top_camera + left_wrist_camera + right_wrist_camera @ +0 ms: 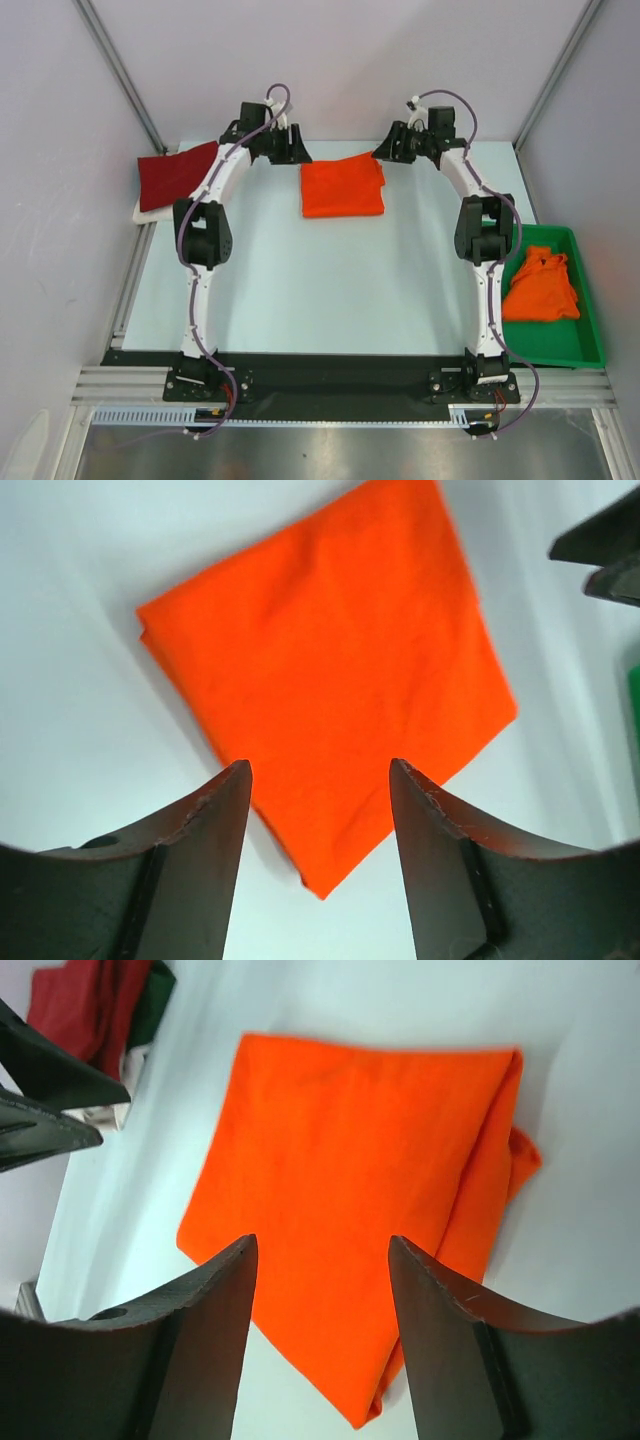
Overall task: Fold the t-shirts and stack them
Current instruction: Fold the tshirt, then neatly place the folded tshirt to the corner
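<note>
My left gripper grips the orange t-shirt's left side next, keeping its folds together, to stack the folded orange t-shirt (342, 187) on the dark red t-shirt (178, 172).
A folded bright orange t-shirt (342, 187) lies flat at the far middle of the table. My left gripper (298, 155) hovers at its far left corner and my right gripper (382, 153) at its far right corner. In the left wrist view the left gripper (318, 770) is open, with a corner of the orange t-shirt (330, 670) lying below the gap. The right gripper (322, 1243) is open too, above another corner of the same t-shirt (340, 1160). A folded dark red t-shirt (178, 172) rests on a white one (145, 212) at the far left.
A green bin (560, 340) at the near right holds a crumpled orange t-shirt (541, 287). Grey walls and metal frame posts close in the table on the left, the right and the far side.
</note>
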You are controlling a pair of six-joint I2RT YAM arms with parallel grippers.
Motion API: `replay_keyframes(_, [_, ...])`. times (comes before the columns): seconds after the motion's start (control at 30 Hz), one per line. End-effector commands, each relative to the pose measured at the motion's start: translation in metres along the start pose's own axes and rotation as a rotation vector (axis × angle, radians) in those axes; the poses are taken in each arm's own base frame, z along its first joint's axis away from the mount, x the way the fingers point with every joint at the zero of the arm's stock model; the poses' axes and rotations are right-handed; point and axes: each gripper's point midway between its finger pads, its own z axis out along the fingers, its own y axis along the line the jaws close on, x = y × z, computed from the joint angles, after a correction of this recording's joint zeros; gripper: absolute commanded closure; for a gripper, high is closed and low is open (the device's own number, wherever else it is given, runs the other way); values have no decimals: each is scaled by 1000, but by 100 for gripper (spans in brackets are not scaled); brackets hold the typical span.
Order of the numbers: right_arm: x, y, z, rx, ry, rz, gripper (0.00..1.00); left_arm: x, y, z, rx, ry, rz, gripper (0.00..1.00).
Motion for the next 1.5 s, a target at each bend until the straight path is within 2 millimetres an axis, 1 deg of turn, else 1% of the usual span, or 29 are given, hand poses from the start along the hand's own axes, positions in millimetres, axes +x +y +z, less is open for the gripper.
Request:
replay_keyframes(0.0, [0,25,-14,-27,8,-22,39,5,9,-14,-86,11,12,37])
replay_keyframes(0.03, [2,30,-17,-44,15,-19,40,15,18,-14,-101,37,0,37])
replay_keyframes(0.1, [15,31,-14,-49,43,16,41,23,25,-12,-108,60,-17,35])
replay_keyframes(0.13, [18,33,-14,-64,49,19,42,26,27,-12,-108,67,-24,34])
replay_keyframes(0.2, [27,36,-8,-74,68,39,43,37,34,-8,-115,91,-44,31])
replay_keyframes(0.3, [37,37,4,-97,86,50,45,45,42,-2,-135,107,-64,30])
replay_keyframes(0.33, [36,38,8,-101,82,47,45,49,46,3,-139,111,-72,29])
replay_keyframes(0.37, [41,32,15,-97,92,57,45,51,49,6,-138,115,-81,29])
replay_keyframes(0.4, [45,32,20,-96,99,58,45,47,48,7,-133,107,-89,28])
replay_keyframes(0.47, [44,29,25,-89,99,57,45,53,53,15,-131,118,-110,28])
replay_keyframes(0.5, [51,23,29,-81,111,68,45,52,53,17,-128,114,-118,28])
replay_keyframes(0.57, [56,17,33,-60,120,77,45,60,55,25,-102,133,-137,26])
replay_keyframes(0.63, [62,10,35,-44,129,87,45,62,55,31,-75,135,-150,22])
replay_keyframes(0.67, [66,8,35,-38,137,95,45,70,59,38,-67,149,-167,22])
replay_keyframes(0.7, [69,6,35,-35,141,99,44,68,56,41,-46,141,-174,22])
replay_keyframes(0.8, [71,-1,32,-30,144,117,44,71,55,52,-1,138,-191,28])
replay_keyframes(0.87, [74,-6,32,-25,147,122,44,75,51,58,32,144,-198,36])
replay_keyframes(0.93, [74,-11,31,-12,147,124,44,79,39,67,93,151,-206,46])
replay_keyframes(0.97, [75,-15,30,-7,147,125,44,82,31,72,120,158,-211,47])
replay_keyframes(1.0, [75,-15,30,-10,148,124,44,86,28,78,139,162,-213,48])
replay_keyframes(1.1, [76,-17,30,-11,148,123,44,95,9,88,206,185,-222,53])
replay_keyframes(1.2, [66,-12,26,-16,129,102,44,102,0,94,230,201,-215,65])
replay_keyframes(1.23, [63,-10,24,-18,126,96,44,102,-3,93,233,204,-208,77])
replay_keyframes(1.27, [58,-8,21,-18,116,85,44,96,-6,90,227,194,-194,83])
replay_keyframes(1.33, [40,-1,7,-11,88,39,44,94,-9,82,214,197,-153,100])
replay_keyframes(1.37, [36,0,1,-2,83,26,44,80,-14,71,185,173,-118,99])
replay_keyframes(1.4, [22,9,-11,14,59,-1,44,86,-12,64,164,194,-84,100])
replay_keyframes(1.43, [14,7,-22,30,42,-34,44,84,-13,57,151,197,-52,100])
replay_keyframes(1.47, [15,6,-28,46,47,-43,44,81,-13,49,137,200,-20,100])
